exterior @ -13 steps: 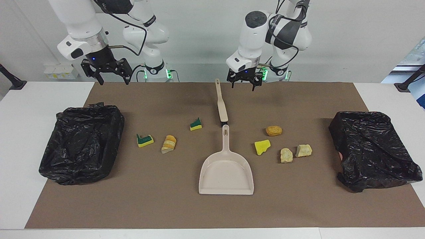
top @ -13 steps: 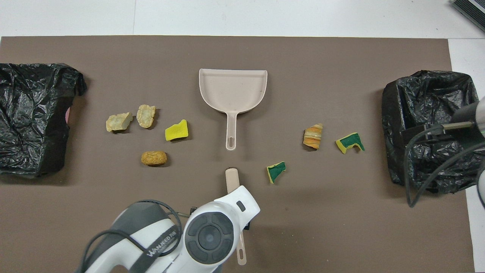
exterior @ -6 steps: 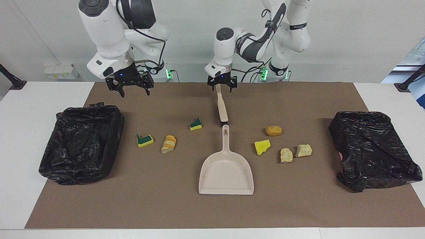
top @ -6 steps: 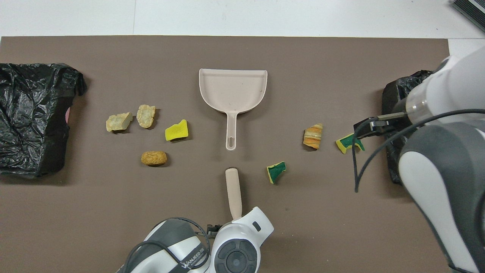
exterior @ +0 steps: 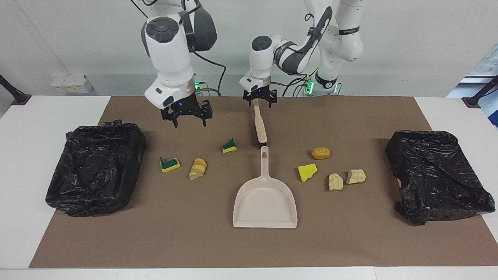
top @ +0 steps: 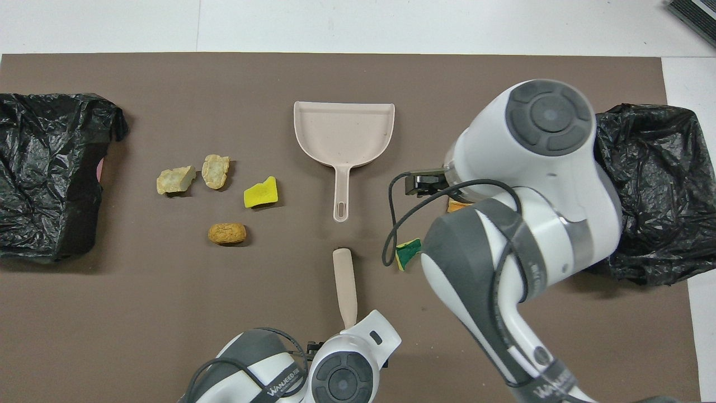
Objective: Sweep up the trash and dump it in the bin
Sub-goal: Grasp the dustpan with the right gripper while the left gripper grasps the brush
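The beige dustpan's pan is too wide for the gripper's fingers, so the robot's right gripper should next grab the dustpan by its narrow handle (top: pixel 340 193).
The beige brush (exterior: pixel 260 126) lies on the brown mat with its black bristles by the tip of the beige dustpan's (exterior: pixel 265 202) handle. My left gripper (exterior: pixel 260 102) is low over the brush's handle end, open, a finger on either side of it. My right gripper (exterior: pixel 187 116) hangs open and empty over the mat. Trash lies scattered: green-backed sponge bits (exterior: pixel 229 146) (exterior: pixel 169 164), a bread chunk (exterior: pixel 198 168), an orange bun (exterior: pixel 320 153), a yellow sponge piece (exterior: pixel 307 172) and tan chunks (exterior: pixel 335 181). From above, the right arm covers some scraps; the brush handle (top: pixel 344 280) shows.
Two bins lined with black bags stand on the mat, one (exterior: pixel 95 167) toward the right arm's end and one (exterior: pixel 437 175) toward the left arm's end. White table (exterior: pixel 39 194) borders the mat.
My left gripper moved sideways onto the brush's handle end and came down. My right arm swung from its end of the table toward the middle and dropped lower.
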Controlling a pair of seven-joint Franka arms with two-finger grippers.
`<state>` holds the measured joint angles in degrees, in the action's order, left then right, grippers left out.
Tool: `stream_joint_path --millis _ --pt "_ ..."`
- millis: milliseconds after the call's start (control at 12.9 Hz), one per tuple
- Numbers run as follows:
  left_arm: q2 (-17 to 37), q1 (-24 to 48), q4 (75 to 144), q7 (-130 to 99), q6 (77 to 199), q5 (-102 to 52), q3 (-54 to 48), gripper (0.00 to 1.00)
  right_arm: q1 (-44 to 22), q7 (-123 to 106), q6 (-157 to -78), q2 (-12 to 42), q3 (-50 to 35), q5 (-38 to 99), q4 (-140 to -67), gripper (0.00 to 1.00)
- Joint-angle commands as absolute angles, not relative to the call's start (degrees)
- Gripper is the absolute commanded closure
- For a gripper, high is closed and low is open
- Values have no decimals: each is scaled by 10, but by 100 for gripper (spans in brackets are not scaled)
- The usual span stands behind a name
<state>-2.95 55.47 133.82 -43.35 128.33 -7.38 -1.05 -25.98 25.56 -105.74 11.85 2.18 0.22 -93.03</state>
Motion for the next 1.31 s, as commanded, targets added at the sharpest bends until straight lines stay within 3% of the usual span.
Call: stream_joint_path --millis 0,155,464,773,1005,1082,1160,1237 --pt "-40 565 1356 -437 1297 -96 -1 14 -281 287 -1097 152 23 31 -918 0" --pt "-40 565 1356 -437 1295 -98 -1 29 -289 314 -1129 173 23 33 -917 0" --pt "-41 566 1361 -435 1293 -107 -1 44 -315 353 -1174 216 23 47 -907 0" --pt "-42 566 1362 -428 1291 -113 -1 52 -341 386 -1200 278 23 44 -854 0" --pt "-42 561 1361 -436 1285 -113 -1 76 -348 387 -1232 294 23 33 -857 0" --pt "-40 560 1360 -435 1285 -113 1 92 -356 388 -1237 301 23 32 -857 0" --pt "-40 557 1358 -436 1280 -113 2 100 -359 388 -1245 302 23 33 -858 0" --pt "-41 557 1355 -436 1270 -113 3 100 -359 389 -1256 302 23 33 -859 0"
